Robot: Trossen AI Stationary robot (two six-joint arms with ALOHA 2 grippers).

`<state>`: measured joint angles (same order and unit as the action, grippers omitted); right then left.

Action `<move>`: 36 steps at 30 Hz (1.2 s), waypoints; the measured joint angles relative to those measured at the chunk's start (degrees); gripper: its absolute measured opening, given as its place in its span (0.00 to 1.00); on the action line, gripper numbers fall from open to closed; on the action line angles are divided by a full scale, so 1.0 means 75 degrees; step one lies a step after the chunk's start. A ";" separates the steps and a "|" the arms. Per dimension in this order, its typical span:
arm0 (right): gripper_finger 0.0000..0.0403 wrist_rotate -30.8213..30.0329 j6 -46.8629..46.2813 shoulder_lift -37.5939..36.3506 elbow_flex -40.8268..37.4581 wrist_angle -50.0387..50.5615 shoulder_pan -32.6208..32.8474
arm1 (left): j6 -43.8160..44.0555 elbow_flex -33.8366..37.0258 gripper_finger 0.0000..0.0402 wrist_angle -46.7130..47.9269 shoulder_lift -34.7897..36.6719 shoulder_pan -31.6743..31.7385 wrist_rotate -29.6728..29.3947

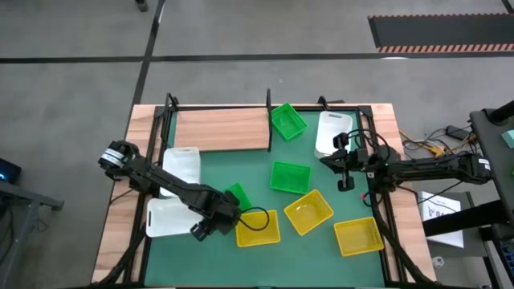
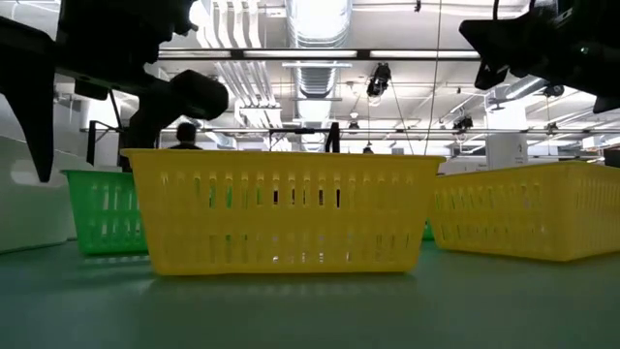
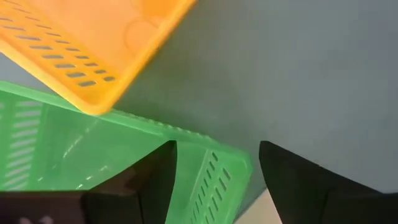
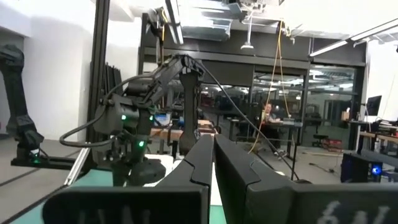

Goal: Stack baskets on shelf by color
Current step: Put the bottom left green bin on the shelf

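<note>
I should next grab the green basket by its perforated end [image 3: 212,180] with my left gripper, so I can stack it.
My left gripper [image 1: 227,210] is open and points down over a green basket [image 3: 74,149] on the mat, beside a yellow basket [image 1: 259,227]. One finger [image 3: 155,180] stands inside the green basket and the other [image 3: 298,186] outside it. My right gripper [image 4: 212,163] is shut, empty and held level above the mat near the white basket [image 1: 333,132]. The wooden shelf [image 1: 221,128] lies along the far edge, with a tilted green basket [image 1: 287,120] at its right end. Another green basket [image 1: 290,177], two yellow ones [image 1: 308,211] [image 1: 357,237] and two white ones [image 1: 182,164] [image 1: 169,217] rest on the mat. My left gripper comes from above with the green basket's perforated side wall [image 3: 214,171], near a corner, between its open fingers. Whether either finger touches the wall, I cannot tell. The basket sits flat on the mat.
Black metal posts [image 1: 268,120] frame the shelf and the table's far edge. A black cable [image 1: 257,215] loops from the left arm over the near yellow basket. In the low view that yellow basket [image 2: 281,208] stands closest, with the green one [image 2: 102,208] behind it to the left.
</note>
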<state>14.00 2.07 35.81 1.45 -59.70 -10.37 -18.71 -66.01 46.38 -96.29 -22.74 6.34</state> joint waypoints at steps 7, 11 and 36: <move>0.02 0.0000 0.0003 -0.0006 0.0000 -0.0018 0.0000 | -0.0007 0.0057 0.35 -0.0060 0.0000 0.0031 -0.0001; 0.02 0.0000 0.0003 -0.0006 0.0000 -0.0017 0.0000 | -0.0013 0.0057 0.20 -0.0116 0.0004 0.0043 -0.0067; 0.02 -0.0006 0.0009 -0.0006 0.0006 -0.0026 0.0000 | 0.0564 -0.2141 0.00 0.1690 0.1515 0.1076 -0.5146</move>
<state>13.96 2.13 35.77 1.50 -59.90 -10.37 -14.49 -82.07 59.05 -84.92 -14.67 -32.26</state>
